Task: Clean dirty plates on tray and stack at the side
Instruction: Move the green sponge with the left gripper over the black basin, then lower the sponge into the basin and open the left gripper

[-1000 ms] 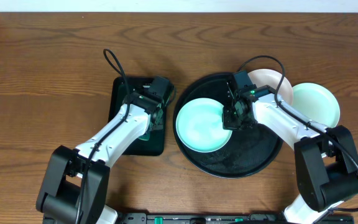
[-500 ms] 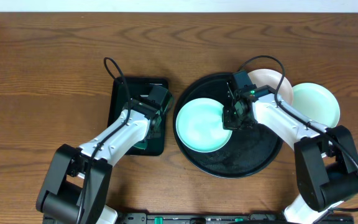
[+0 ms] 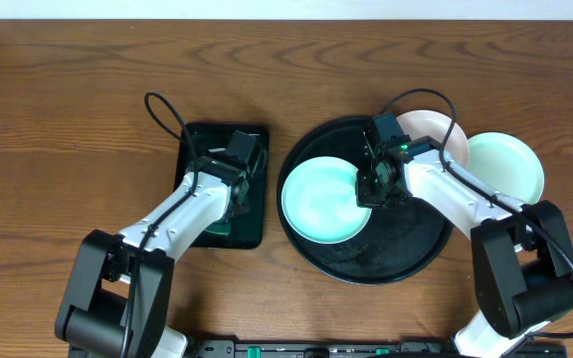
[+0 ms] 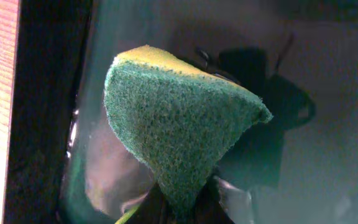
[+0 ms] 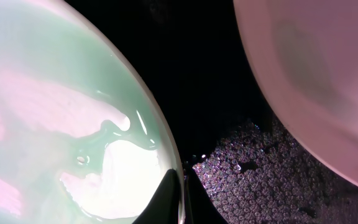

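Note:
The sponge is inside the rectangular tray's sides, above the rectangular tray's flat wet bottom, so it is time for my left gripper to let go.
A mint-aqua plate lies on the left half of the round black tray. My right gripper is shut on that plate's right rim; the wrist view shows its fingers pinching the rim of the wet plate. A pale pink plate leans on the tray's far right edge and shows in the right wrist view. A second mint plate lies on the table to the right. My left gripper is shut on a green and yellow sponge over the rectangular tray.
A small black rectangular tray sits left of the round tray; its wet floor shows under the sponge. The wooden table surrounds both trays.
My left gripper has moved left and nearer over the rectangular tray, carrying the sponge. The right arm and the plates have not moved.

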Motion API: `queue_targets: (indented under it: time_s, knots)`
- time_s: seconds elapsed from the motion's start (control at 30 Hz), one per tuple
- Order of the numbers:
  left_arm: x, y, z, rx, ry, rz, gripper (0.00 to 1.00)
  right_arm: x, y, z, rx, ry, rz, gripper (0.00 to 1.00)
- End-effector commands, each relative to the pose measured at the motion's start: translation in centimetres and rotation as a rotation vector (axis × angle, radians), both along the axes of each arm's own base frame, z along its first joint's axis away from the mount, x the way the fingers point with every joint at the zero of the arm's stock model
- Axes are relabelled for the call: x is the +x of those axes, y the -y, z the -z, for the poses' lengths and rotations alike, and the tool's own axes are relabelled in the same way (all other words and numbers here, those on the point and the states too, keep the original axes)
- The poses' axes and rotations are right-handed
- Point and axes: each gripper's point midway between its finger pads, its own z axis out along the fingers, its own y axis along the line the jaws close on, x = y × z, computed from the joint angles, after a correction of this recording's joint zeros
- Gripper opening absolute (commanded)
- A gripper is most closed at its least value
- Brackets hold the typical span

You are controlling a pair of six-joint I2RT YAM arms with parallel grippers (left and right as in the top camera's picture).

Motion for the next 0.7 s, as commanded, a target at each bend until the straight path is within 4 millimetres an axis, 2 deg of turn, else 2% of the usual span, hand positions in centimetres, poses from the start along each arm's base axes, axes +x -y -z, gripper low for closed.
queue_targets:
  time_s: [0.0,0.3,0.33,0.4,0.67]
  knots:
    - [-0.19,-0.41,0.19,0.013,-0.006,-0.016,0.09,-0.46,-0.40,0.26,0.004,-0.013,-0.012,0.03]
    - [-0.19,-0.42,0.19,0.013,-0.006,-0.017,0.09,-0.47,-0.39,0.26,0.004,-0.013,-0.012,0.04]
    - [-0.19,-0.42,0.19,0.013,-0.006,-0.017,0.16,-0.47,-0.39,0.26,0.004,-0.013,-0.012,0.04]
    - [-0.20,-0.42,0.19,0.013,-0.007,-0.017,0.17,-0.47,-0.39,0.26,0.004,-0.013,-0.012,0.04]
    - [-0.20,-0.42,0.19,0.013,-0.007,-0.017,0.17,-0.47,-0.40,0.26,0.004,-0.013,-0.012,0.04]
